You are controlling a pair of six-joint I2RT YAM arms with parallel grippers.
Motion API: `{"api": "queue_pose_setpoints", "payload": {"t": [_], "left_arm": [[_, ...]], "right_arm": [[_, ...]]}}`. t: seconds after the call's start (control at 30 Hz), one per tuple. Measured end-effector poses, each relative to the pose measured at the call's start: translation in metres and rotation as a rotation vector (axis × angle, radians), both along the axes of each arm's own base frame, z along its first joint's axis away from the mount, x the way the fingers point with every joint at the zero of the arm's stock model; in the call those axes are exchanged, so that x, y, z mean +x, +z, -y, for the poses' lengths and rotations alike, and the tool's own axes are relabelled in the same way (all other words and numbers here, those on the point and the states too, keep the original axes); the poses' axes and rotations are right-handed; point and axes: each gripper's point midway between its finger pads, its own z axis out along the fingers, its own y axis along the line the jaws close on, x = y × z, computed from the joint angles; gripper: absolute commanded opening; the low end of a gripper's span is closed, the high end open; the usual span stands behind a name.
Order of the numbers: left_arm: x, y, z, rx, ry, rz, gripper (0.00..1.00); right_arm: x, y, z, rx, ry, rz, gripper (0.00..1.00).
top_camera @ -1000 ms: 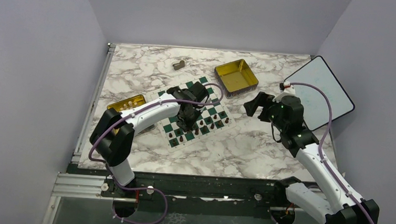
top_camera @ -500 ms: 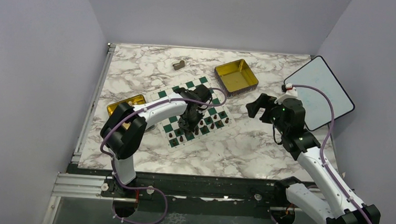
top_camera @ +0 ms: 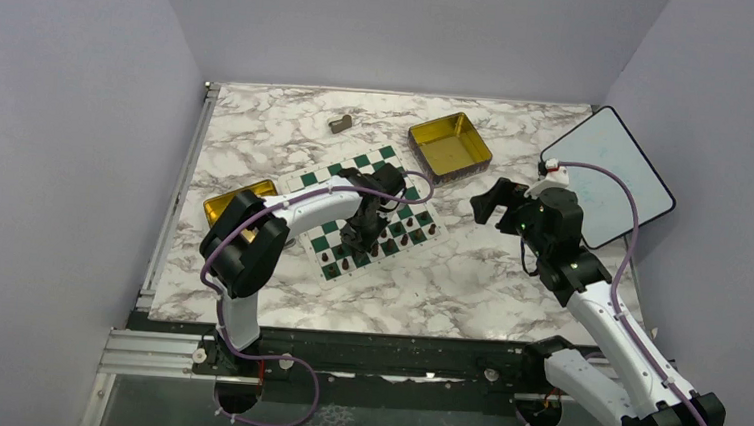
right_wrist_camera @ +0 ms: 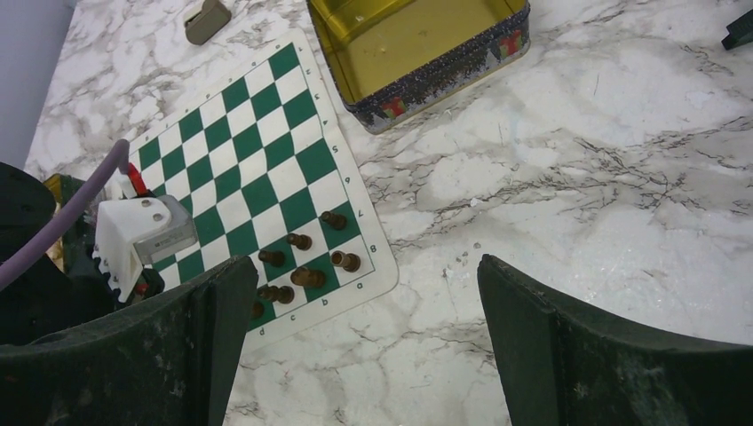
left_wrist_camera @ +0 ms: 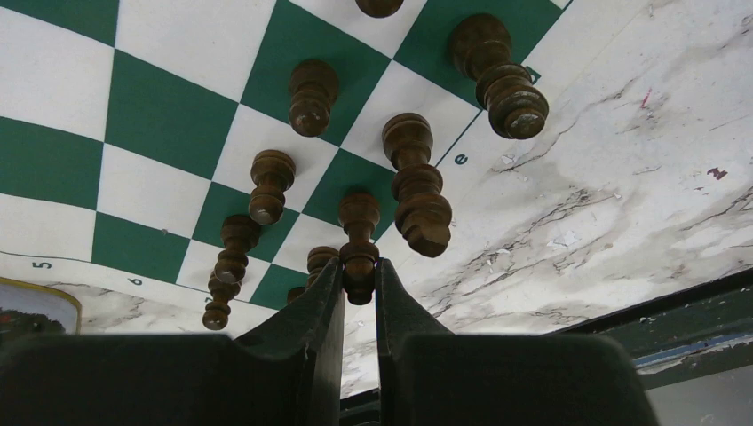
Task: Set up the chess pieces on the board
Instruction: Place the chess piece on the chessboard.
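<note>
I should open my left gripper, since the chess piece's base is upright between its neighbours and the piece would stay standing on its green square.
The board (top_camera: 327, 180) lies in the middle of the marble table, chequered green and white. Several dark brown chess pieces (top_camera: 397, 236) stand in two rows along its near edge. My left gripper (top_camera: 361, 231) hangs over those rows. In the left wrist view it (left_wrist_camera: 360, 273) is shut on the top of one upright chess piece (left_wrist_camera: 359, 232), with other pieces (left_wrist_camera: 417, 193) close on both sides. My right gripper (top_camera: 490, 203) is open and holds nothing, to the right of the board. In the right wrist view it (right_wrist_camera: 360, 266) looks down on the board's corner (right_wrist_camera: 355, 266).
An open gold tin (top_camera: 448, 145) sits behind the board on the right. A second gold tin (top_camera: 225, 200) lies to the left, partly behind my left arm. A grey-tan block (top_camera: 340, 124) lies at the back. A white panel (top_camera: 611, 174) leans at the right.
My left arm's elbow has swung to the right while its gripper stayed shut over the near rows. The right gripper has drifted slightly right, still open.
</note>
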Motion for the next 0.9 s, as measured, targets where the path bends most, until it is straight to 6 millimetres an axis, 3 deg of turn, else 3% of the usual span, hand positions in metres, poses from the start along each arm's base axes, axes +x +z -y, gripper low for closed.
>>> {"api": "queue_pose_setpoints", "payload": {"t": [0.23,0.53,0.9], "left_arm": [[-0.0033,-0.0055,0.0016,0.012,-0.010,-0.013,0.07],[-0.0035,-0.0062,0.0016,0.014,-0.011,-0.015,0.29],[0.0012,-0.0024,0.0019,0.019,-0.012,0.004,0.46]], "right_arm": [[-0.0004,0.0000,0.0002,0.000,0.000,0.001,1.00],[-0.0014,-0.0041,0.0011,-0.004,-0.003,-0.006,1.00],[-0.0024,-0.0062,0.0013,-0.005,-0.002,-0.009,1.00]]}}
